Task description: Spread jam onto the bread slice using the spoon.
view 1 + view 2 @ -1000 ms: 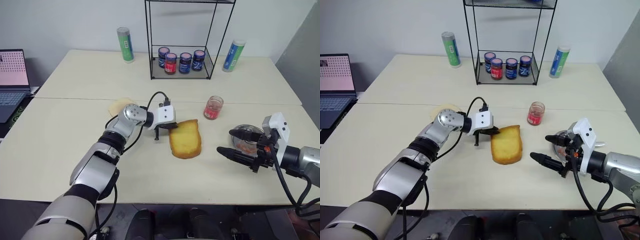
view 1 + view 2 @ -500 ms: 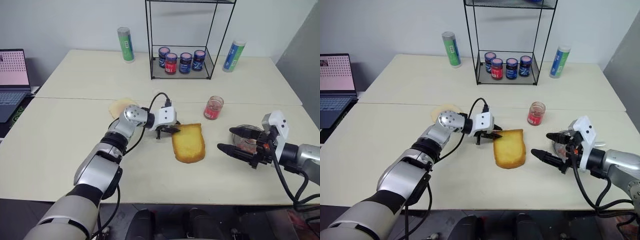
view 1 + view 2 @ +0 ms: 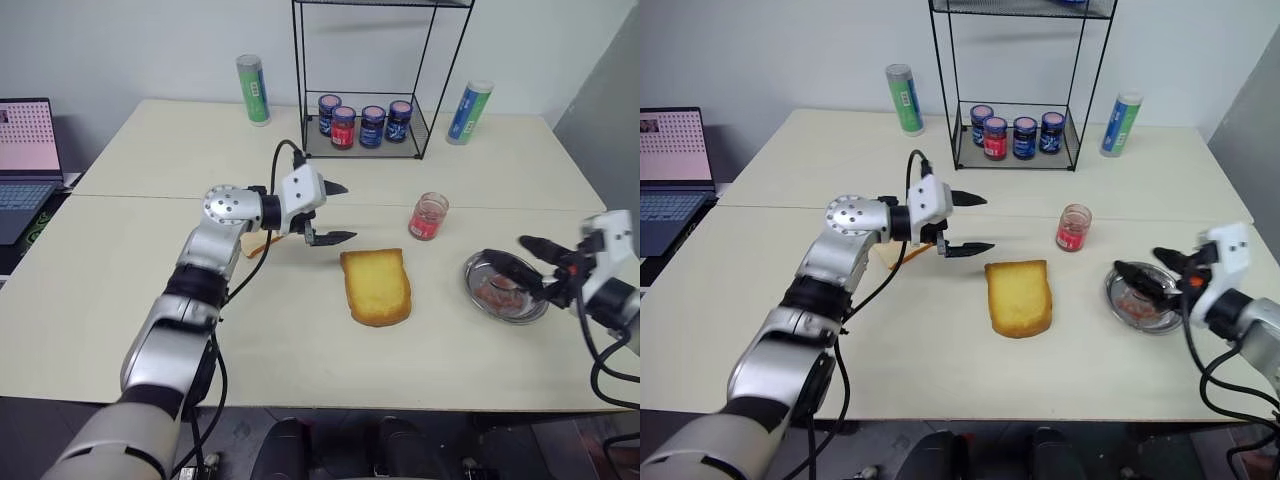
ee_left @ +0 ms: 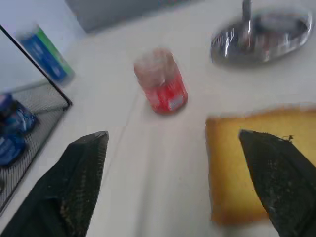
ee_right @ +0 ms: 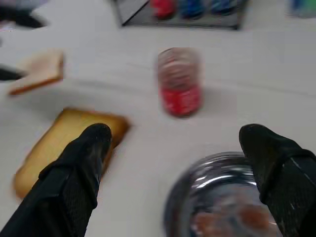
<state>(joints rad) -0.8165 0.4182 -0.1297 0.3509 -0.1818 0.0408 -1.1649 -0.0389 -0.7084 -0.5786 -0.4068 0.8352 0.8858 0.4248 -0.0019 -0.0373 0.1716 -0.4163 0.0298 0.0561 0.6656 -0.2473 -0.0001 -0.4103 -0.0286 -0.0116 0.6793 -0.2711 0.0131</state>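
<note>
My right gripper should grab the spoon by its handle next. The spoon's bowl then stays free to spread jam on the bread slice (image 3: 377, 287) (image 5: 66, 148).
The bread slice (image 3: 377, 287) lies flat mid-table, thick and golden with a darker crust. My left gripper (image 3: 348, 211) hangs open above the table just left of the slice, touching nothing; its right finger overlaps the bread slice (image 4: 242, 173) in the left wrist view. At the right, my right gripper (image 3: 505, 250) is open over a steel dish (image 3: 476, 281) that holds pink-red jam (image 3: 497, 293). The jam (image 5: 244, 217) also shows between the right fingers (image 5: 79, 168). A slim grey stick (image 4: 245, 17) rises from the dish; I cannot tell whether it is the spoon.
An open jar with a red label (image 3: 427, 215) stands between the bread and the dish. A paler thin slice (image 3: 258, 243) lies behind the left arm. At the back stand a wire rack of jars (image 3: 365, 120) and two tall tubes (image 3: 250, 90). A laptop (image 3: 25, 150) sits far left.
My left gripper has let go of the bread's edge, opened wide and risen. The bread ended slightly further right. My right gripper, still open, has swung right over the dish.
</note>
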